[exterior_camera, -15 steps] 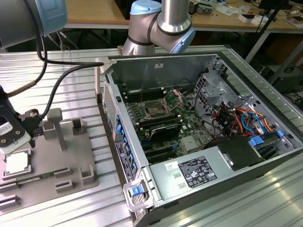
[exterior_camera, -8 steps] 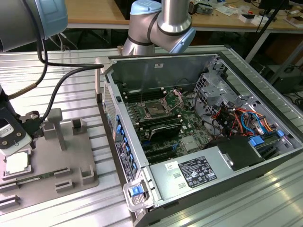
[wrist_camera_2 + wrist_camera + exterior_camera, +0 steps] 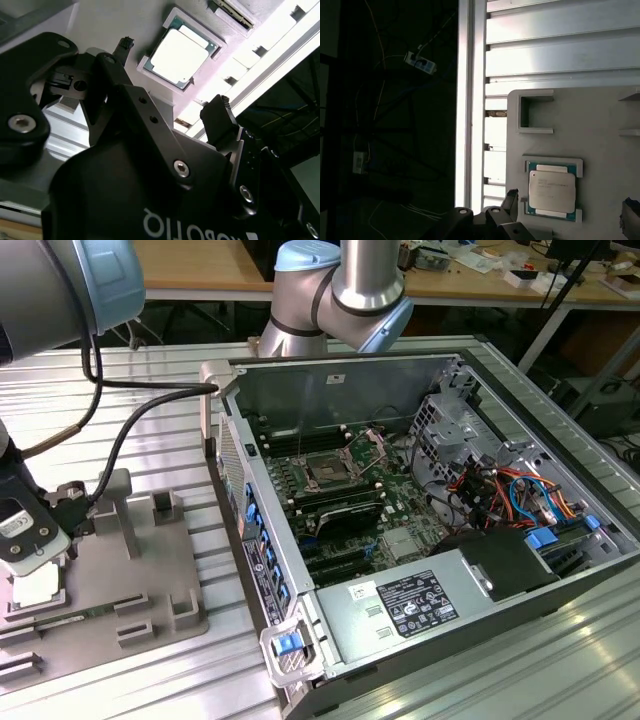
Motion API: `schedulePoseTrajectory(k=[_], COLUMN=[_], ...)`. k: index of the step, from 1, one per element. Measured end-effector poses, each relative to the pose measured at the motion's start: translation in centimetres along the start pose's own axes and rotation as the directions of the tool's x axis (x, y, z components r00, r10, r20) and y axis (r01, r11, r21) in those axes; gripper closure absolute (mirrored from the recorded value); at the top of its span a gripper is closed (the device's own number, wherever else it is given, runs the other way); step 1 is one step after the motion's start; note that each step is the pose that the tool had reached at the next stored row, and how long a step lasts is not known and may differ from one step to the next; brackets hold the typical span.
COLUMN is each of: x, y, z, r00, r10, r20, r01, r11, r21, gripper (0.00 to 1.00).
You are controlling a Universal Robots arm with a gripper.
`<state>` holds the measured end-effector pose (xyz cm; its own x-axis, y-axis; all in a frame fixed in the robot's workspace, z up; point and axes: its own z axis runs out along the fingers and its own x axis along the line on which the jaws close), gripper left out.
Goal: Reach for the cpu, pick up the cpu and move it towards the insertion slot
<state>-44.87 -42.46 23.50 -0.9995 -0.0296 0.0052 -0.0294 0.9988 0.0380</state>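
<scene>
My open fingers are above the silvery CPU (image 3: 552,191) and the grey tray (image 3: 600,145), so closing now would miss. My gripper lowers first, then closes on the CPU.
The cpu (image 3: 38,585) lies flat in a square recess of the grey plastic tray (image 3: 150,570) at the exterior view's left. Its silvery top with a thin green rim is plain in both wrist views (image 3: 180,54) (image 3: 552,191). My gripper (image 3: 172,75) hangs just above it and is open. One black fingertip (image 3: 124,44) stands off one side of the chip and the other (image 3: 220,107) off the opposite side, neither touching it. The insertion slot (image 3: 328,470), a dark square in a metal frame, sits on the green board inside the open computer case.
The open case (image 3: 440,540) takes up the middle and the exterior view's right, with a power supply (image 3: 410,605), bundled cables (image 3: 500,490) and black memory slots (image 3: 345,510). Upright posts (image 3: 118,505) rise from the tray. The slatted metal table's edge (image 3: 470,100) runs close beside the tray.
</scene>
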Motion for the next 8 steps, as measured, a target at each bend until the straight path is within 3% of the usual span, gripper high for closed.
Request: schedulePoseTrajectory(k=[8], x=[0.0], y=[-0.06], z=[1.57], r00=[1.0], r10=[0.0], r20=[-0.0005], r01=[0.0], r11=[1.0], r21=[0.0], gripper=[0.17])
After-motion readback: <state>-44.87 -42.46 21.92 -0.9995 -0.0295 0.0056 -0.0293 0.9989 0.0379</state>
